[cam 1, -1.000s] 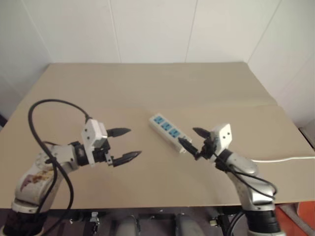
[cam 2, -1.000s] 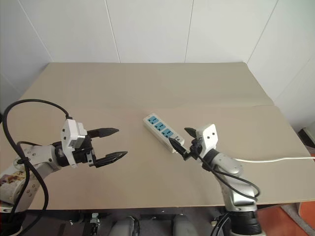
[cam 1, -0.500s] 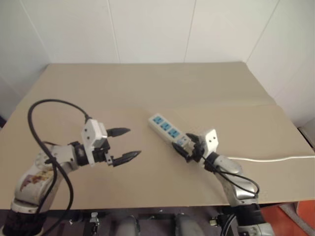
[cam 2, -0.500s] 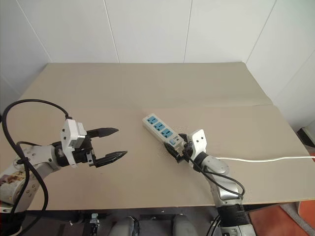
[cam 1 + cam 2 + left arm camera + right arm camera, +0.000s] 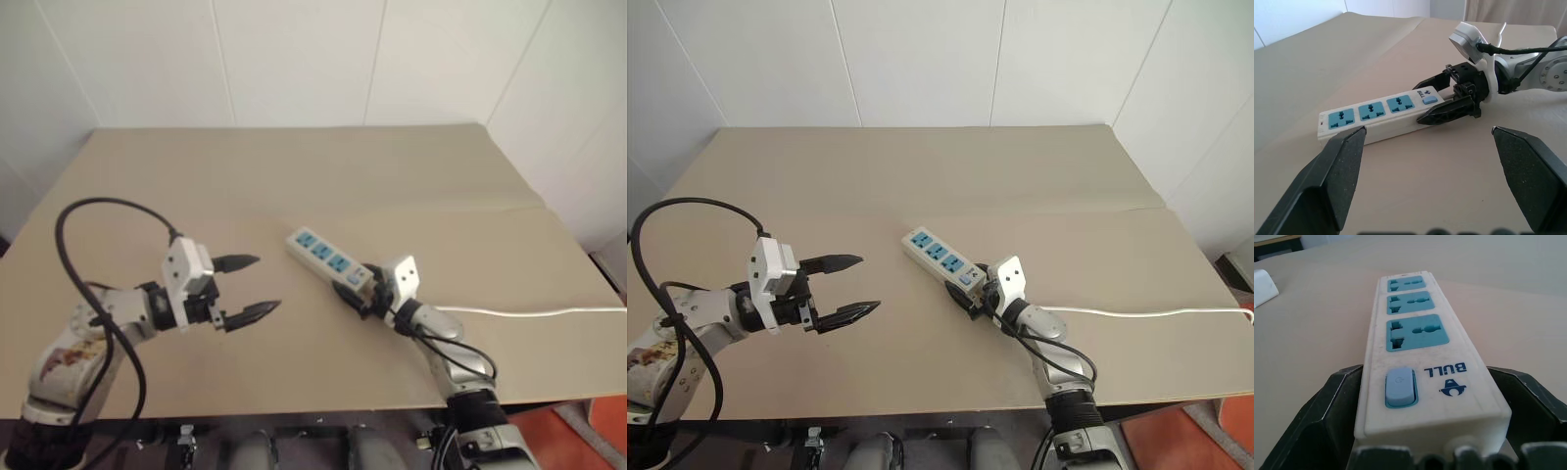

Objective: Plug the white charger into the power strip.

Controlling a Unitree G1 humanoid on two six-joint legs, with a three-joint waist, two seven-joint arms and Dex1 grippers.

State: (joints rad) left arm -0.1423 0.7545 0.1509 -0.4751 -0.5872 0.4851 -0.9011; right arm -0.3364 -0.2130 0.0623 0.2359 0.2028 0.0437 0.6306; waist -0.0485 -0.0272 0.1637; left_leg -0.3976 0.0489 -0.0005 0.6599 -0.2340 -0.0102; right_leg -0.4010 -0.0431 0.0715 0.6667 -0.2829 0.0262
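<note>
I should next grab the sides of the power strip's switch end (image 5: 355, 282) (image 5: 1432, 396) with my right gripper, since the power strip is a long bar with flat facing sides.
The power strip (image 5: 323, 257) lies slantwise on the tan table, a long white bar with three blue sockets and a blue switch (image 5: 1399, 386) at its near end. My right gripper (image 5: 355, 284) is open, level with the table, with one black finger on each side of the switch end (image 5: 1422, 101). I cannot tell whether the fingers touch the strip's sides. My left gripper (image 5: 266, 284) hangs open and empty over the table, well to the left of the strip. The white charger is out of view.
The strip's thin white cord (image 5: 529, 313) runs along the table to the right edge. A black cable (image 5: 73, 255) loops above my left arm. A white block (image 5: 1263, 286) shows at the edge of the right wrist view; I cannot tell what it is.
My right gripper has come down and forward from just short of the strip, and its open fingers now straddle the switch end. The left gripper has kept still.
</note>
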